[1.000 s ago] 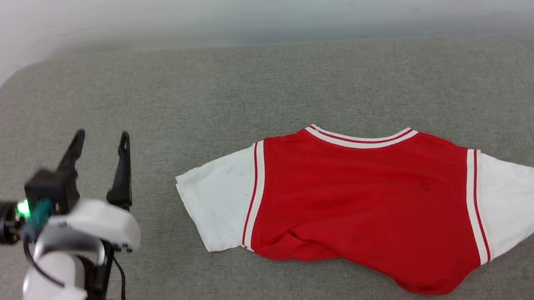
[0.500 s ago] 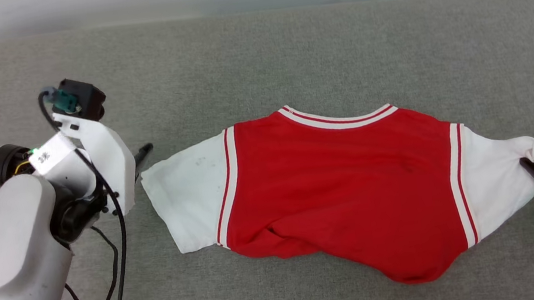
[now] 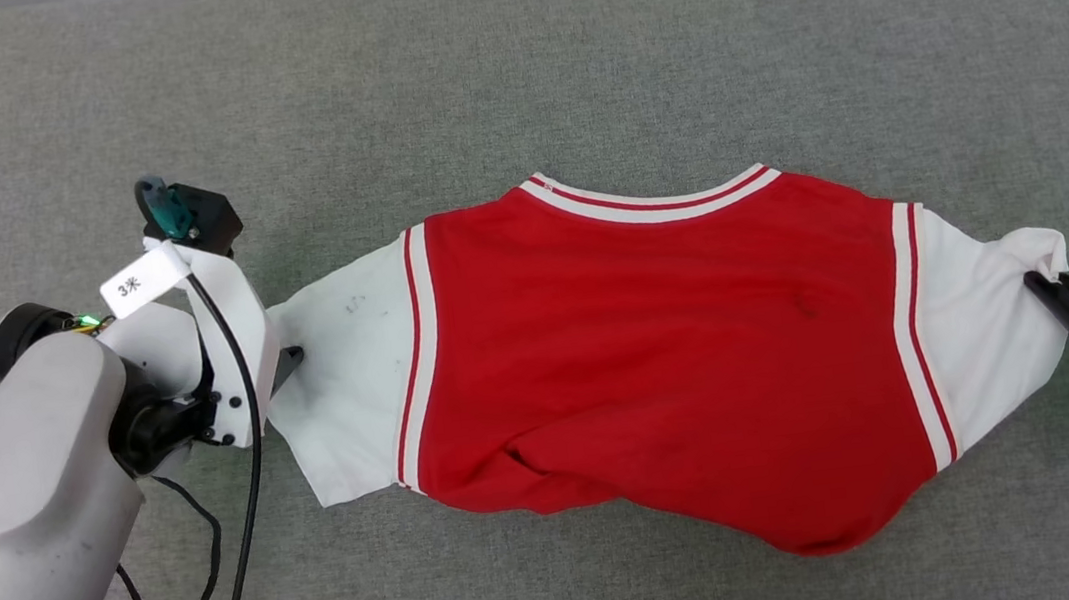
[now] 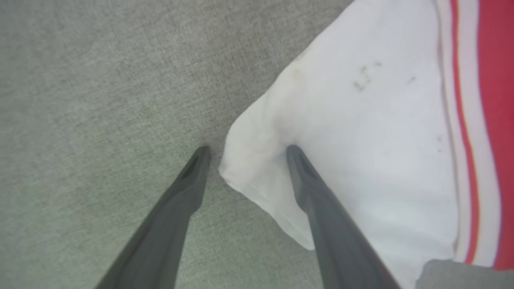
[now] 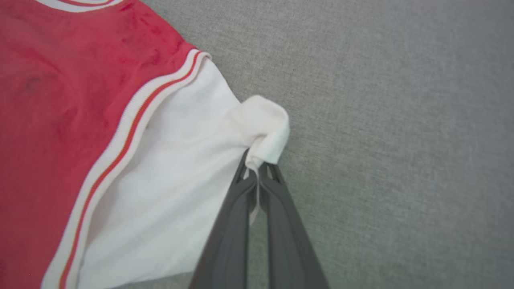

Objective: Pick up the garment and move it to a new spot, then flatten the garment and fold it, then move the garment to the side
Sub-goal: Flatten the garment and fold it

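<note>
I should next grab the garment with my left gripper by the free outer edge of its white sleeve (image 3: 280, 377), because the lower part of the red body (image 3: 669, 345) is still folded under and needs to be spread flat.
The garment (image 3: 662, 356), red with white short sleeves and striped trim, lies spread on the grey surface, plain side up and rumpled along its near hem. My left gripper (image 3: 285, 361) is at the outer edge of the left sleeve. In the left wrist view the left gripper (image 4: 247, 150) is open astride the sleeve corner (image 4: 257, 168), one finger (image 4: 321, 208) on the white cloth, the other on the grey surface. My right gripper (image 3: 1041, 287) is shut on the bunched edge of the right sleeve. The right wrist view shows the right gripper (image 5: 255, 170) pinching that white fold (image 5: 265, 128).
The grey fabric surface (image 3: 507, 61) stretches out around the shirt on all sides. A black cable (image 3: 239, 535) hangs from my left arm and loops on the surface near the front left.
My left arm has swung in and tipped down, bringing its open fingers onto the left sleeve's corner. The right gripper keeps its hold on the right sleeve. The head camera has tilted down.
</note>
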